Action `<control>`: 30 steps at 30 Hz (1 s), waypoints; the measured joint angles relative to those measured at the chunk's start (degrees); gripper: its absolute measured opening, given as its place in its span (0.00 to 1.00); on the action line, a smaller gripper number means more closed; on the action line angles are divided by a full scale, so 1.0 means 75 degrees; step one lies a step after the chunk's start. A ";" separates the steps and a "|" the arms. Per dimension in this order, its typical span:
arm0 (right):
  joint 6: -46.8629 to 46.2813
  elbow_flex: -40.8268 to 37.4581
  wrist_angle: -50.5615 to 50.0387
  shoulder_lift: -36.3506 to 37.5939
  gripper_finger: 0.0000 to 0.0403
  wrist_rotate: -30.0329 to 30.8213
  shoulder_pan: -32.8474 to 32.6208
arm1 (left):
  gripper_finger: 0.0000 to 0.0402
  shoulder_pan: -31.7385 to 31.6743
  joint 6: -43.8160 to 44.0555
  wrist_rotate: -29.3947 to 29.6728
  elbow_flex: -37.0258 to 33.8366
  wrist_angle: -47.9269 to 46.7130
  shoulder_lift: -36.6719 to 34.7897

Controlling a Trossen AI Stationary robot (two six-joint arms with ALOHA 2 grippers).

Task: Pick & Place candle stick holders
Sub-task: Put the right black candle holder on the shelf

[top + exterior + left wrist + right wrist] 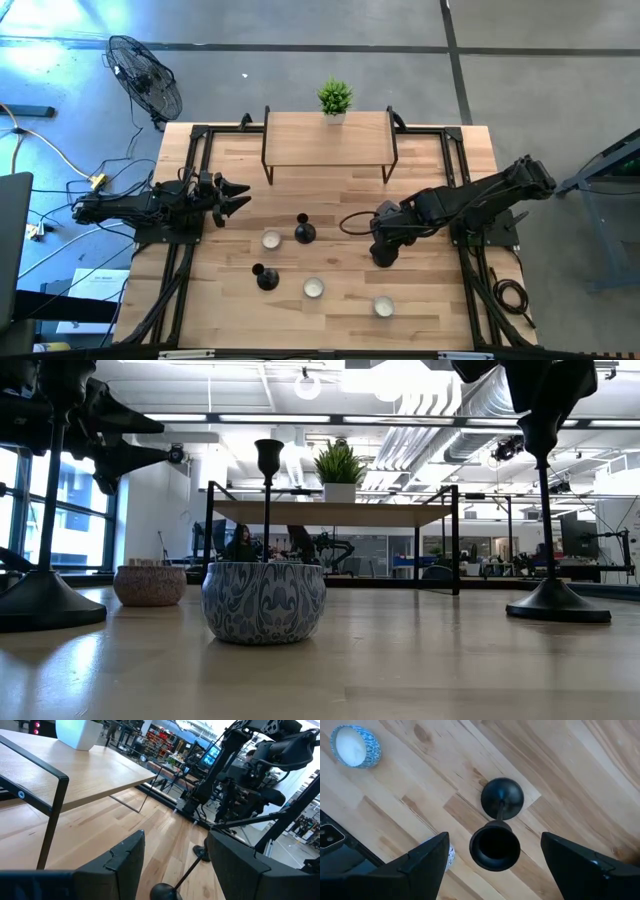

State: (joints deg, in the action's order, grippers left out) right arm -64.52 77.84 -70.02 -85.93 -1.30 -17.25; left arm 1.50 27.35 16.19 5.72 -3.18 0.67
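Note:
Next, my right gripper grabs the black candle stick holder by its cup to place the holder on the raised wooden shelf.
Three black candle stick holders stand upright on their round bases on the wooden table. One is near the middle and one is nearer the front. The third stands straight under my right gripper, which points down, open. Its fingers stand on either side of the cup without touching it. My left gripper waits level at the table's left side, open and with nothing in it.
Three short tealight candles sit among the holders. One of them is close to the right gripper. A raised wooden shelf on black legs carries a green potted plant at the far edge.

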 joint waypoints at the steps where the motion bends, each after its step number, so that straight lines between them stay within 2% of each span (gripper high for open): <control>1: 0.0034 0.0000 0.0023 0.0001 0.77 0.0006 -0.0001 | 0.53 0.0000 0.0000 0.0000 0.0000 -0.0003 0.0000; 30: 0.0149 0.0000 -0.0222 -0.0126 0.77 0.0047 -0.0007 | 0.53 0.0000 -0.0268 0.0256 -0.0003 -0.0058 -0.0003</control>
State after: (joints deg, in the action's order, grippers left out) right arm -63.40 77.84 -71.68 -86.88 -0.95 -17.30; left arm 1.50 25.34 18.11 5.69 -3.62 0.64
